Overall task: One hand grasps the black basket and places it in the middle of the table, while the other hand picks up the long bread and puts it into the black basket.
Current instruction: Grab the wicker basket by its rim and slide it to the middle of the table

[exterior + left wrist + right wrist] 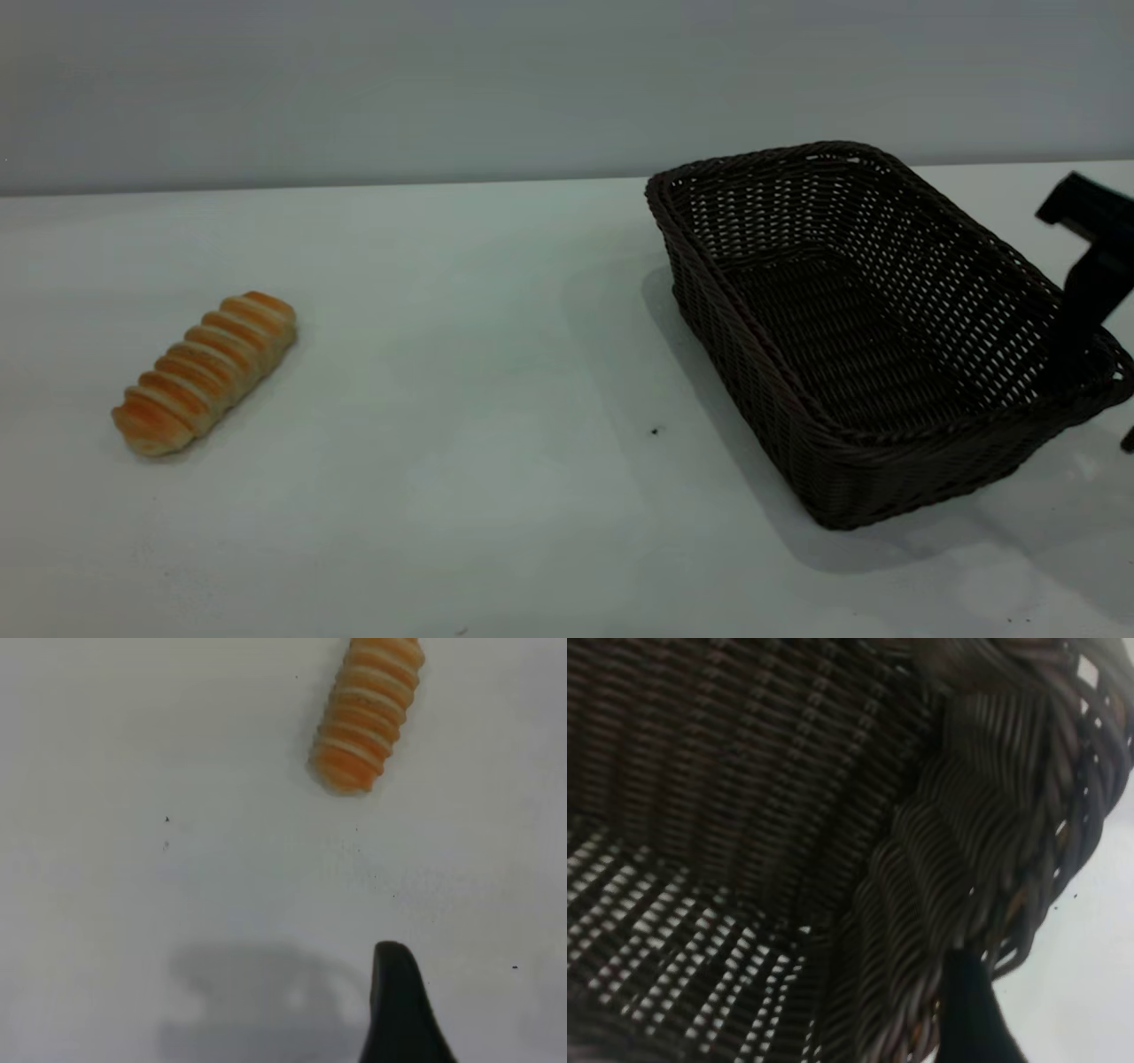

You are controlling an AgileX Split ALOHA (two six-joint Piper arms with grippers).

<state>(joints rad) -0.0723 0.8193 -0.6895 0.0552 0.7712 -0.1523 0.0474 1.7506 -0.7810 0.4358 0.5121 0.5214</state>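
Observation:
The black basket [873, 337] needs to be set in the middle of the table. My right gripper will grip it by its braided rim next.
The black basket [873, 337] stands on the right part of the white table [496, 354], its long axis running towards the back. My right gripper [1094, 292] comes in from the right edge and reaches down onto the rim at the basket's right end; the gripper [970, 1014] straddles the braided rim [983, 859], with one finger inside the basket. The long bread [205, 372] lies alone at the left of the table. My left gripper [400, 1014] hovers over bare table a short way from the bread [368, 713] and holds nothing; it is out of the exterior view.
A plain grey wall runs behind the table's far edge. Bare tabletop lies between the bread and the basket, with a small dark speck [655, 431] in front of the basket.

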